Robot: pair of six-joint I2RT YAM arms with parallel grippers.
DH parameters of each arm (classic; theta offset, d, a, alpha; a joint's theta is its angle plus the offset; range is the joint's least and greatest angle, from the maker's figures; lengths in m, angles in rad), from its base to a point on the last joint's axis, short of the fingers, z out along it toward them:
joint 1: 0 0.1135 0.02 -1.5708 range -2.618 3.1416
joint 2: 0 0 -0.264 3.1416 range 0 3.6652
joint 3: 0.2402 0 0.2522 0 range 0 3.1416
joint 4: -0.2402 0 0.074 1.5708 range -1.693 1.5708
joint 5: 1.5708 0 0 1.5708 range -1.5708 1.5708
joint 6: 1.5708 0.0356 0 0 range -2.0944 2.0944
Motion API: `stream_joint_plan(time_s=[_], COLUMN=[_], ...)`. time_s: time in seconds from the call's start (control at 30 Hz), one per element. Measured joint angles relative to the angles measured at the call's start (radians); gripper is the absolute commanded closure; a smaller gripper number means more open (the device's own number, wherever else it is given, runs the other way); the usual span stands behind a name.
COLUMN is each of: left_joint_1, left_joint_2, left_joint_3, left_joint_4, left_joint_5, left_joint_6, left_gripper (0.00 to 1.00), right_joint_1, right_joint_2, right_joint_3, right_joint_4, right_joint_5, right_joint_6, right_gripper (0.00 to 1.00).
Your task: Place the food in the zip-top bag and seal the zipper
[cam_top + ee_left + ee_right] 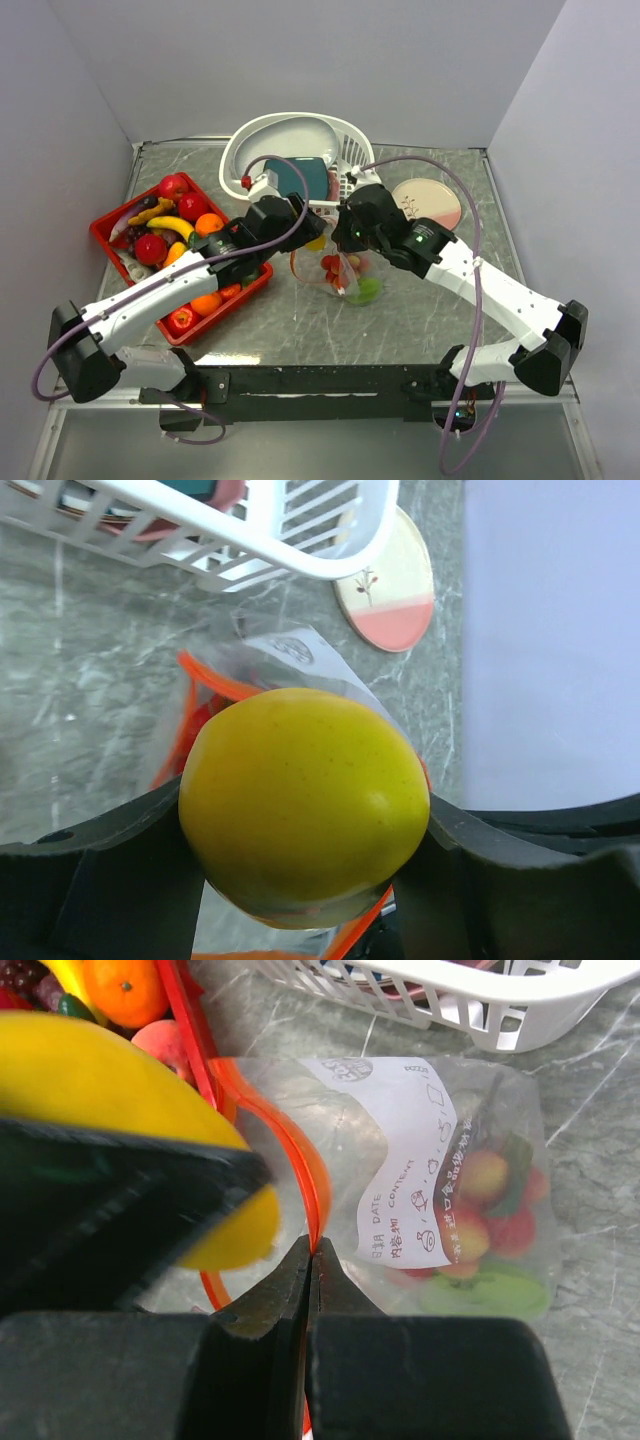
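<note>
The yellow fruit (303,805) is above the bag's opening and covers part of the bag's orange-red rim. It would fall short if the left gripper opened now, so the left gripper needs to lower it first.
My left gripper (305,830) is shut on a yellow mango (303,805) and holds it at the open mouth of the zip-top bag (440,1210). The mango also shows in the right wrist view (120,1110) and in the top view (316,241). My right gripper (311,1250) is shut on the orange-red zipper (300,1175) and holds the mouth up. The clear bag (345,275) lies mid-table and holds several red, peach and green pieces (490,1230). More food, with banana (170,226), apples and oranges, lies in the red tray (105,225) at the left.
A white slotted basket (345,140) with a teal slab (305,177) stands at the back, close behind the bag. A round pink and cream coaster (428,203) lies at the back right. Grey walls enclose the table.
</note>
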Motion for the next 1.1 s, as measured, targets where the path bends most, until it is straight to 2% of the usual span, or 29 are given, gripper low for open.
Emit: stream_joint_plan(time_s=[0.1,0.2,0.37,0.53,0.67,0.73,0.77,0.83,0.9,1.1], left_joint_1=[-0.011,-0.018,-0.029,-0.04,-0.043,-0.043,-0.043,-0.043,-0.043,-0.043], left_joint_2=[0.016,0.043,0.113,0.153,0.154,0.154,0.156,0.163,0.175,0.183], left_joint_3=[-0.014,-0.011,-0.003,0.032,0.045,0.052,0.058,0.075,0.099,0.127], left_joint_4=[0.045,0.055,0.036,-0.018,-0.038,-0.056,-0.067,-0.094,-0.122,-0.175], left_joint_5=[0.0,-0.002,0.005,0.04,0.088,0.116,0.127,0.153,0.169,0.175], left_joint_6=[-0.004,-0.004,0.003,0.017,0.04,0.057,0.063,0.081,0.092,0.116], left_gripper=[0.66,0.63,0.62,0.55,0.44,0.34,0.24,0.16,0.01,0.01], right_joint_1=[-0.004,-0.014,-0.036,-0.055,-0.061,-0.064,-0.066,-0.07,-0.071,-0.074], right_joint_2=[0.016,0.023,0.023,0.023,0.023,0.023,0.023,0.023,0.023,0.023], right_joint_3=[0.011,0.016,0.016,0.016,0.016,0.016,0.016,0.016,0.016,0.013], right_joint_4=[-0.003,-0.006,-0.011,-0.01,-0.007,-0.005,-0.002,0.0,0.001,0.006], right_joint_5=[0.003,0.003,0.004,0.003,0.003,0.002,0.003,0.002,0.002,0.002], right_joint_6=[0.009,0.018,0.021,0.022,0.022,0.022,0.022,0.021,0.021,0.021], right_gripper=[1.0,1.0,1.0,1.0,1.0,1.0,1.0,1.0,1.0,1.0])
